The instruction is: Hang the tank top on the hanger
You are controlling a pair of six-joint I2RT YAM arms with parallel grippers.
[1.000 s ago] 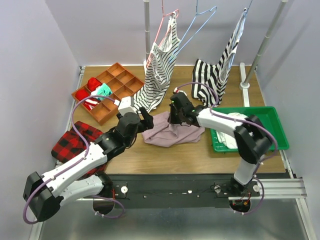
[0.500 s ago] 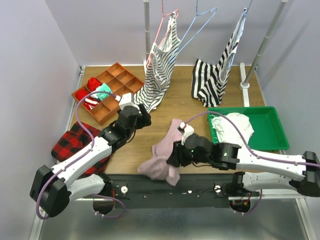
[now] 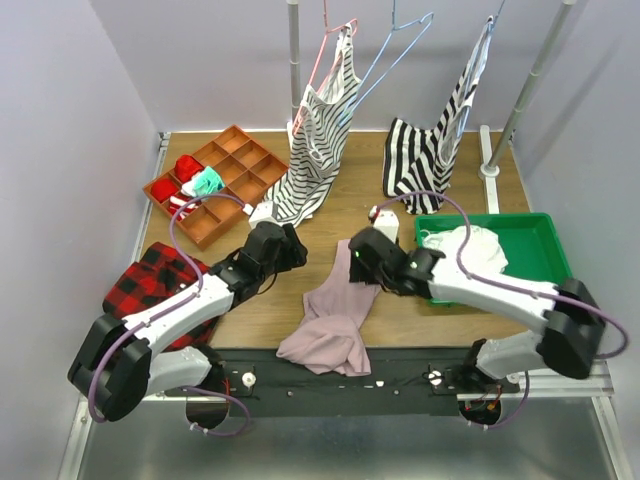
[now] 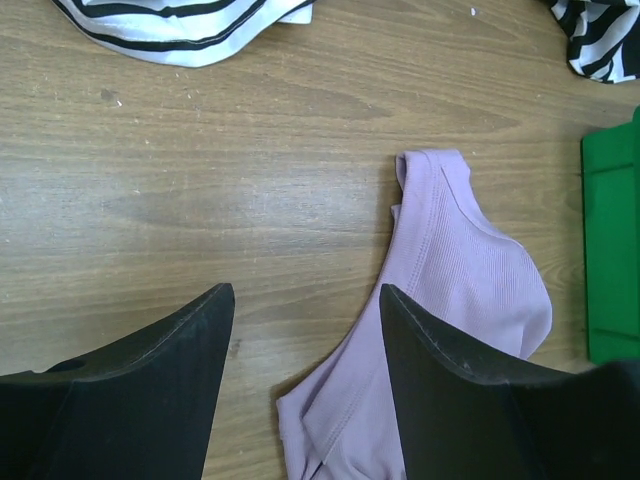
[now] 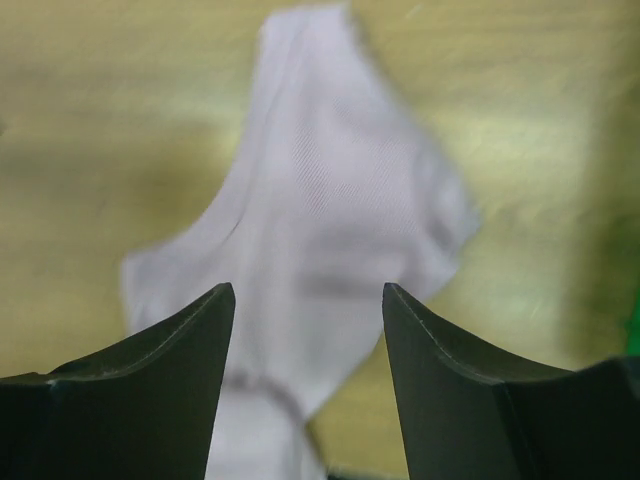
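My right gripper grabs the tank top by its far end's edge point(image 3: 345, 246) point(image 5: 307, 26) next, so both grippers spread it for hanging.
The mauve-pink tank top point(image 3: 330, 318) lies crumpled on the wooden table, its lower end reaching over the front edge. My left gripper point(image 3: 292, 246) is open just left of it; in the left wrist view the tank top point(image 4: 470, 290) lies under the right finger, and the left gripper point(image 4: 305, 292) holds nothing. My right gripper point(image 3: 358, 264) is open over the top's upper end; in the blurred right wrist view the right gripper point(image 5: 308, 290) is empty above the tank top point(image 5: 330, 190). The pale blue hanger point(image 3: 396, 48) hangs bare on the rail at the back.
Two striped tops point(image 3: 320, 140) point(image 3: 430, 150) hang from the rail, one on a pink hanger point(image 3: 325, 50). An orange compartment tray point(image 3: 262, 167) sits back left, a red plaid cloth point(image 3: 150, 280) front left. A green tray point(image 3: 545, 275) with a white garment point(image 3: 470, 245) is at the right.
The right gripper dragged the tank top toward the front edge, then opened and let it go, and has swung back toward the green tray. The left gripper moved toward the top.
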